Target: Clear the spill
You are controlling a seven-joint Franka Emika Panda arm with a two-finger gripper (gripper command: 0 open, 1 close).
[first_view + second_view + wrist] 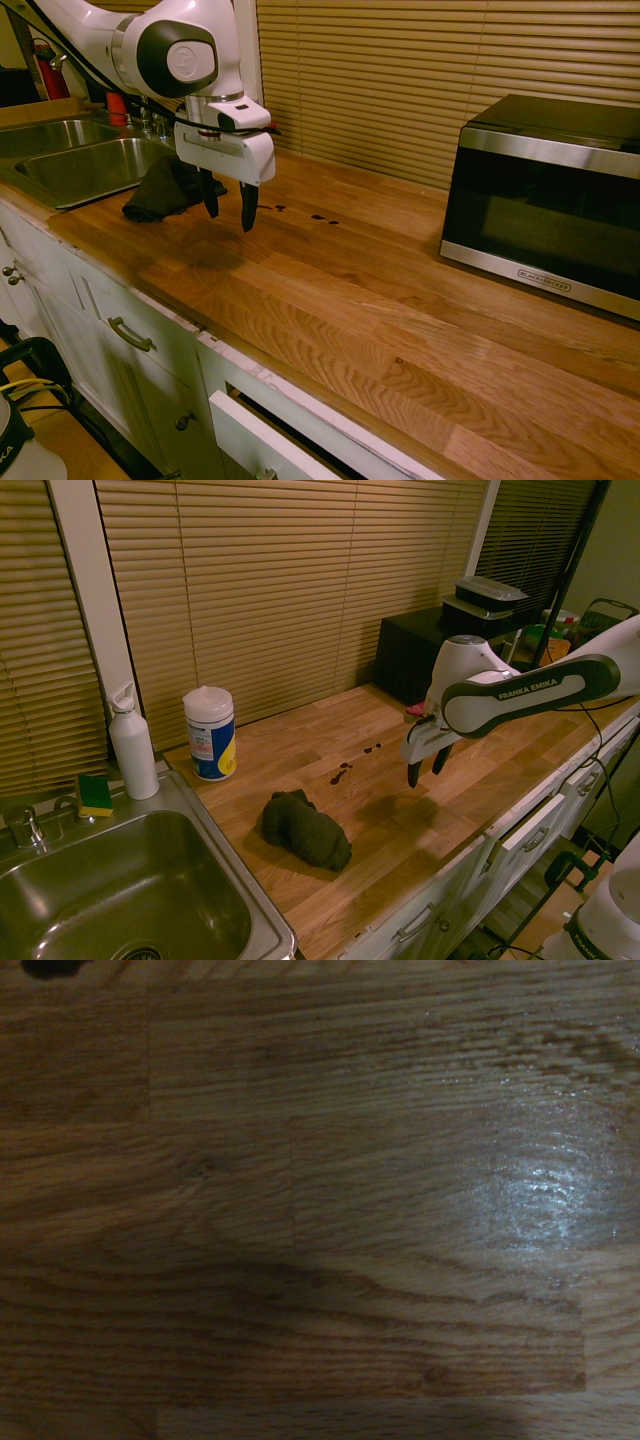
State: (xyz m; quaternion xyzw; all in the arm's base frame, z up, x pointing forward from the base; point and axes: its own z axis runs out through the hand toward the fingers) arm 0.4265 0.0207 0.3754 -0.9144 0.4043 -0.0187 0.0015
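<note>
The dark cloth's edges lie slack on the counter. My gripper should next pinch the cloth by the raised fold at its crumpled middle (pixel 172 172).
The spill (pixel 318 217) is a short row of small dark brown drops on the wooden counter (pixel 400 300); in the second exterior view the spill (pixel 350 767) lies between the cloth and the arm. A dark crumpled cloth (pixel 305 830) lies on the counter near the sink; the first exterior view shows the cloth (pixel 160 190) partly behind the gripper. My gripper (pixel 229 205) hangs open above the counter, beside the spill and nearer the front edge, with nothing between its fingers. From the other side the gripper (pixel 427 768) shows the same. One dark drop (pixel 48 968) shows in the wrist view.
A steel double sink (pixel 80 160) lies at one end of the counter and a black microwave (pixel 550 200) stands at the other. Beside the sink stand a wipes canister (pixel 210 733), a white bottle (pixel 132 742) and a sponge (pixel 95 795). Blinds cover the window behind.
</note>
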